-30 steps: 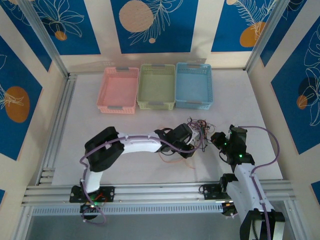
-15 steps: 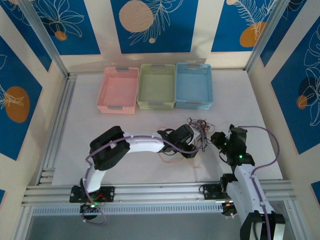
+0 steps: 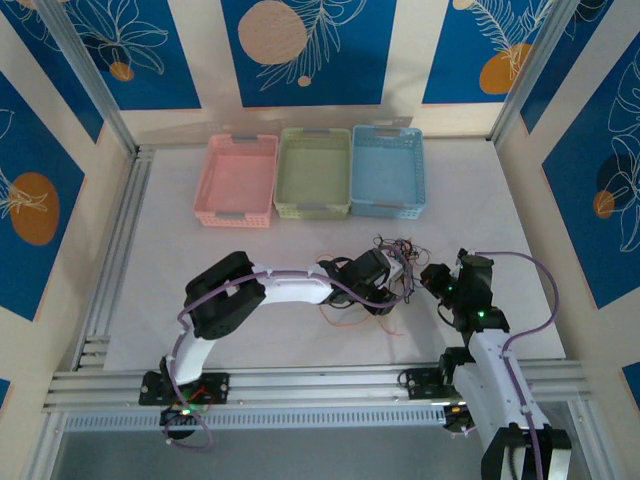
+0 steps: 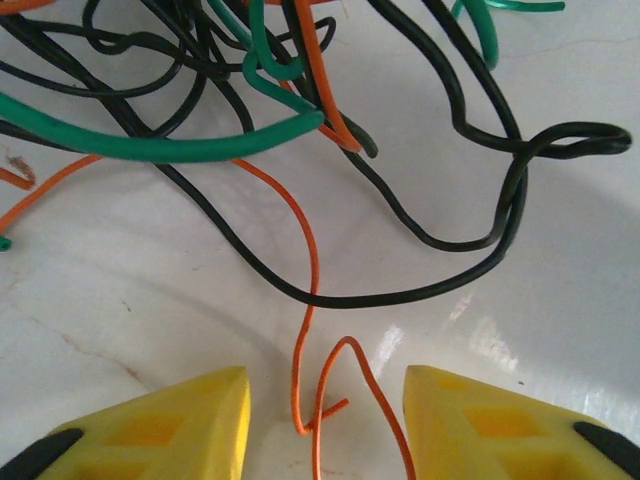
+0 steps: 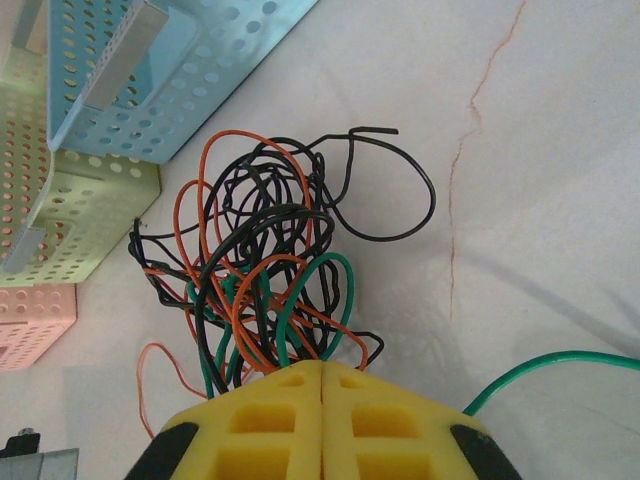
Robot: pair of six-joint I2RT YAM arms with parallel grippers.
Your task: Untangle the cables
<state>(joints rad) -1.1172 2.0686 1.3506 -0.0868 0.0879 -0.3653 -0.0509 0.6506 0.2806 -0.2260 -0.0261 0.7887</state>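
Note:
The thin orange wire (image 4: pixel 312 330) needs to be untangled, so my left gripper should grab it at its loose bend (image 4: pixel 325 385) and leave the black and green wires free.
The cables (image 3: pixel 401 258) lie as a knot of black, orange and green wires on the white table, right of centre. My left gripper (image 3: pixel 388 283) is at the knot's near-left edge. In the left wrist view it (image 4: pixel 325 430) is open, its yellow fingers (image 4: pixel 170 425) either side of a thin orange wire (image 4: pixel 312 330) on the table, not touching it. Black and green strands (image 4: pixel 200 140) cross above. My right gripper (image 3: pixel 432 277) hovers by the knot's right side, not touching it. In the right wrist view it (image 5: pixel 322 385) is shut, and the cables (image 5: pixel 265 270) run in under its tips. A green wire (image 5: pixel 540 368) comes out on the right.
Pink (image 3: pixel 238 180), green (image 3: pixel 313 172) and blue (image 3: pixel 388 170) baskets stand in a row at the back. The blue basket (image 5: pixel 170 70) is close beyond the knot in the right wrist view. A loose orange strand (image 3: pixel 345 318) lies under the left forearm. Aluminium rails (image 3: pixel 120 250) border the table.
The left arm's elbow has swung to the right and its gripper has edged slightly toward the knot. The right arm and the knot have stayed put.

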